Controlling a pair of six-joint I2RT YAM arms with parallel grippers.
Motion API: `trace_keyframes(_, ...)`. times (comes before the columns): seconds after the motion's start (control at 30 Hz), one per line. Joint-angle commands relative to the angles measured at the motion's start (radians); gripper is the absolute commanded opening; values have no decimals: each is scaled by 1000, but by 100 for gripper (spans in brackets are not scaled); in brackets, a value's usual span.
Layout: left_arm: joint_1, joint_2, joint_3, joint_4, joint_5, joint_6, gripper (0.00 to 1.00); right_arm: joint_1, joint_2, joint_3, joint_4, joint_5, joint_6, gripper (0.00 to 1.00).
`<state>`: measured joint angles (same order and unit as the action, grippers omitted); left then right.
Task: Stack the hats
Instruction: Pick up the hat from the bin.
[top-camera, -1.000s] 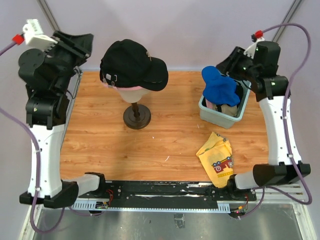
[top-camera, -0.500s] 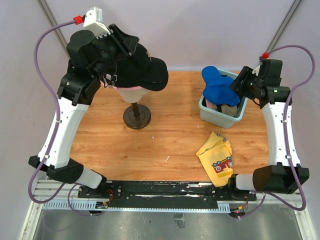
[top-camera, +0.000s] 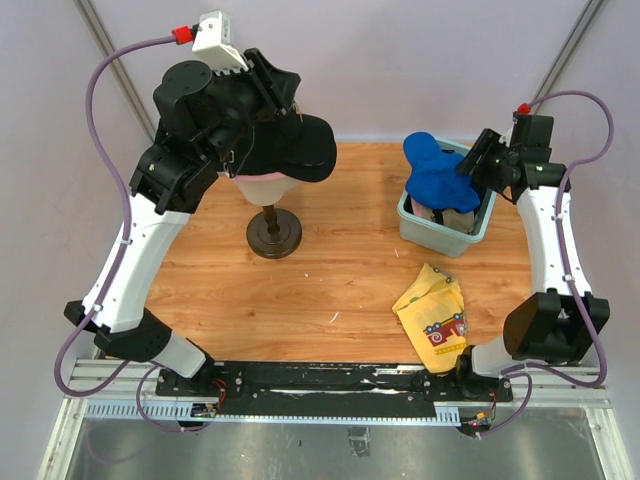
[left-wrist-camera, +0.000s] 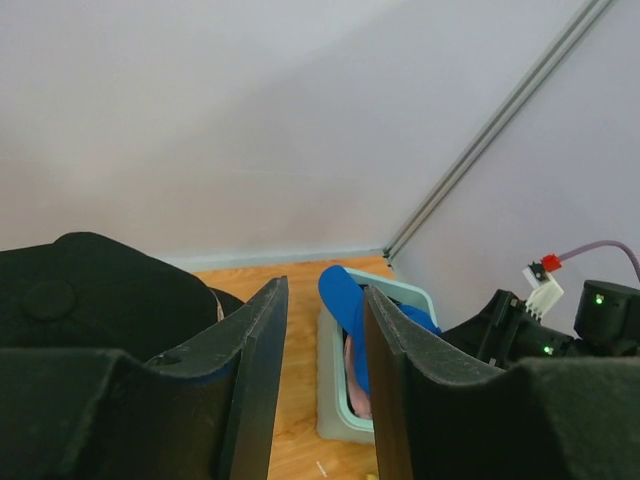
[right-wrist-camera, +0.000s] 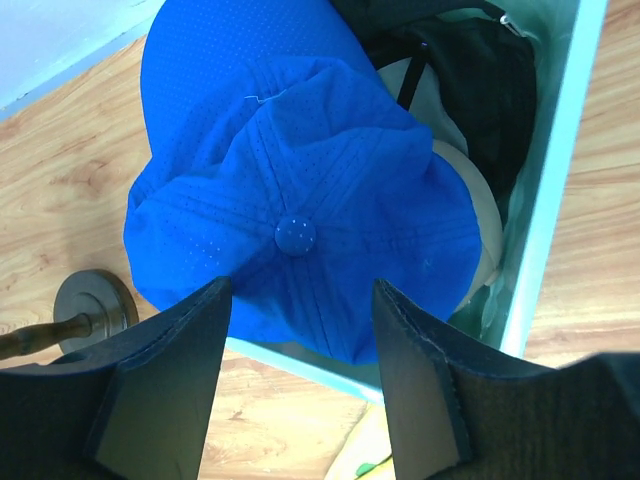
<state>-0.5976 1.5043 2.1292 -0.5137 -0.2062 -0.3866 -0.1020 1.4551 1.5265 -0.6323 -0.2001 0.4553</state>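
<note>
Next, the right gripper grabs the blue hat by its top button from above, leaving the hat's rim free for my left gripper.
A black hat sits on the cream mannequin head, with a pink hat showing under its rim. My left gripper hovers just above and behind that black hat, open, with nothing between its fingers. A bright blue hat lies on top of the pile in the teal bin. My right gripper is beside it, open, its jaws on either side of the blue hat's crown from above without touching it. A second black hat and a tan hat lie under the blue one.
The mannequin's dark stand rests on the wooden table left of centre. A yellow cloth with red print lies in front of the bin. The bin's rim is close to my right fingers.
My left arm has swung in from the far left to above the black hat on the mannequin. My right gripper has opened wider and shifted slightly over the blue hat.
</note>
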Motion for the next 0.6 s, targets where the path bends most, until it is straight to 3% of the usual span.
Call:
trace_keyframes(0.0, -29, 0, 31, 22, -62, 48, 40, -20, 49, 24, 65, -37, 17, 59)
trace_keyframes(0.2, -53, 1, 27, 43, -99, 73, 40, -21, 91, 35, 93, -68, 27, 52)
trace_keyframes(0.33, -68, 7, 35, 48, -115, 89, 40, -21, 89, 34, 101, -73, 27, 24)
trace_keyframes(0.57, -83, 31, 74, 42, -121, 106, 40, -21, 39, 81, 87, -55, 8, 1)
